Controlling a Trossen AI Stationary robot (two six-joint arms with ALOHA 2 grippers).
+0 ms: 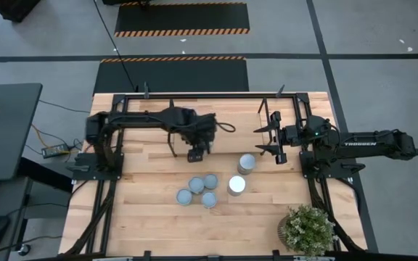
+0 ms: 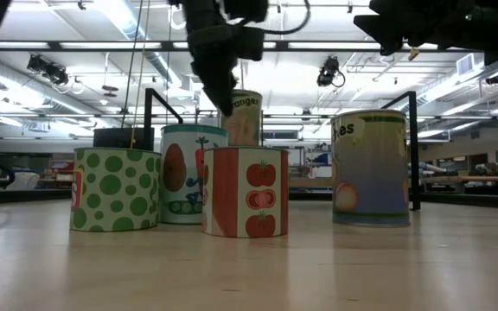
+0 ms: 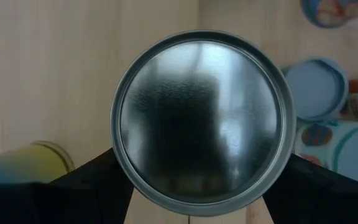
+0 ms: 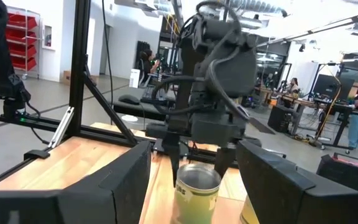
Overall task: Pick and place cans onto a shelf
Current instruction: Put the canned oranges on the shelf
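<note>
I should keep holding the silver-topped can with my left gripper and move it about 5 cm back toward my base and about 1 cm down, beside the yellow can, before letting go. The yellow can is lower and apart in the wrist view.
My left gripper is over the middle of the table, shut on a can with a yellow-green label and a silver top. In the low view this can stands higher than the others, its bottom hidden behind the tomato can. Several other cans stand upright on their bases on the table: a close group and two apart. The shelf's dark rod frame runs along the far side, and one of its posts shows in the low view. My right gripper is open and empty, right of the left gripper. My left gripper pinches the can between its two fingers, one on each opposite side of the wall just under the top rim. The fingers come from above, pointing down. The can hangs upright below them.
A potted plant stands at the near right corner. In the low view a green-dotted can, a vegetable can and a wider can stand near the front. Bare wood lies at the table's left.
</note>
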